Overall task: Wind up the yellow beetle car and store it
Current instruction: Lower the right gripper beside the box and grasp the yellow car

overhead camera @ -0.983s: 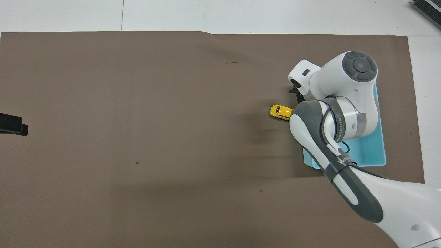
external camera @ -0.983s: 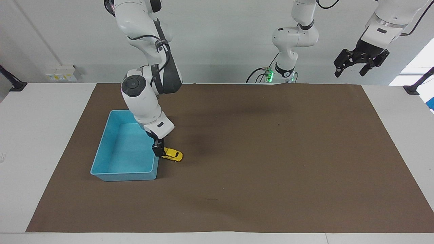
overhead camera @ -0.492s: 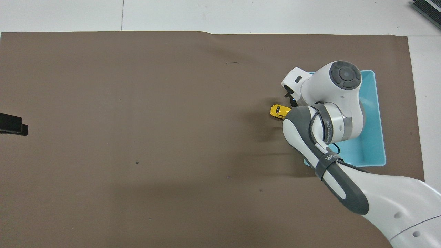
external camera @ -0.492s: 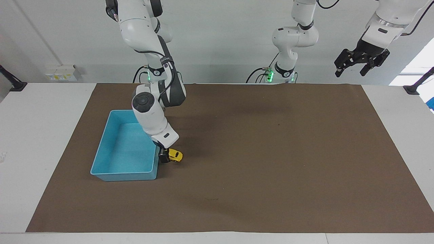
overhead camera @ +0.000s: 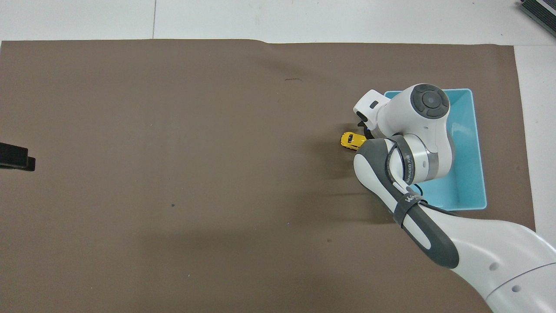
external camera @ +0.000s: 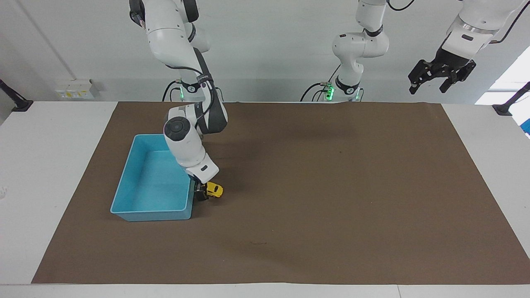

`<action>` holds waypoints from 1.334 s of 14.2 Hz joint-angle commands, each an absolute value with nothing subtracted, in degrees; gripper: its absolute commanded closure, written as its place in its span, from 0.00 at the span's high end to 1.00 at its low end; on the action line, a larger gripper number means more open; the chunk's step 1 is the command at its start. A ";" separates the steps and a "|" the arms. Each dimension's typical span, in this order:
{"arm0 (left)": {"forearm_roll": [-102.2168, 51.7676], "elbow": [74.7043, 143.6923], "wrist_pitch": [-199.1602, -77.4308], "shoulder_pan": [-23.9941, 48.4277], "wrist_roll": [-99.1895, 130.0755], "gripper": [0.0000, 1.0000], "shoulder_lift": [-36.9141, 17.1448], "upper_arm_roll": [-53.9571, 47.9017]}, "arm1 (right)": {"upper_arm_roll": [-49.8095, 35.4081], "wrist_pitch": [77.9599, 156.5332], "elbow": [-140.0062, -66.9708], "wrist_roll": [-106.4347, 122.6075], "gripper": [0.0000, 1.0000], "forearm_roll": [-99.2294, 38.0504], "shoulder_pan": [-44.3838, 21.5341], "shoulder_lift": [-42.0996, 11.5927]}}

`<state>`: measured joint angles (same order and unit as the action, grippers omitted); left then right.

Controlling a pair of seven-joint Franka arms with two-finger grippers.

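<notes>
My right gripper should close on the car now. My fingers reach down around the yellow car's end (overhead camera: pixel 361 140) beside the light blue bin (overhead camera: pixel 472 143), so they would hold it.
The yellow beetle car (external camera: pixel 215 189) (overhead camera: pixel 352 140) stands on the brown mat, close beside the light blue bin (external camera: pixel 152 215) (overhead camera: pixel 472 143) on the side toward the left arm's end. My right gripper (external camera: pixel 201 193) is down at mat level at the car's bin-side end and covers that end. In the overhead view the right wrist hides most of that gripper (overhead camera: pixel 364 127). I cannot make out whether it grips the car. My left gripper (external camera: pixel 430 85) (overhead camera: pixel 17 157) hangs open, high over the left arm's end of the table, with nothing in it.
The bin holds nothing that I can see. The brown mat (external camera: pixel 331 198) covers most of the white table. The right arm's elbow and forearm lean over the bin's nearer corner.
The right arm has swung its wrist toward the car. Its gripper has come down onto the car's bin-side end. The left arm has not moved.
</notes>
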<state>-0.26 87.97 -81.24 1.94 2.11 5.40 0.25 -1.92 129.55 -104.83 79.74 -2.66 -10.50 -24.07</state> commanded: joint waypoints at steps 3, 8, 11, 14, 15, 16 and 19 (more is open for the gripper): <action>-0.88 87.80 -80.24 1.23 1.76 1.00 5.98 0.09 | -2.20 131.22 -105.47 78.13 0.69 -2.02 -10.90 -24.43; -0.88 87.80 -80.24 1.23 1.76 1.00 5.98 0.09 | -2.20 130.61 -104.94 77.00 0.00 -2.02 -11.25 -24.43; -0.88 87.80 -80.24 1.23 1.76 1.00 5.98 0.09 | -2.20 130.26 -103.36 74.02 0.00 -2.02 -13.00 -24.26; -0.88 87.80 -80.24 1.23 1.76 1.00 5.98 0.09 | -2.20 128.50 -101.43 73.13 0.00 -1.93 -13.36 -23.91; -0.88 87.80 -80.24 1.23 1.76 1.00 5.98 0.09 | -2.20 127.45 -100.47 73.13 0.00 -1.93 -13.36 -23.65; -0.88 87.80 -80.24 1.23 1.76 1.00 5.98 0.09 | -2.28 126.57 -99.76 73.04 0.00 -2.02 -13.36 -23.29; -0.88 87.80 -80.24 1.23 1.76 1.00 5.98 0.09 | -2.29 122.19 -96.87 71.02 0.00 -2.11 -13.36 -21.36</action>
<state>-0.26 87.97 -81.23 1.94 2.11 5.40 0.25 -1.87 125.89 -98.86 73.23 -2.66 -13.84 -23.02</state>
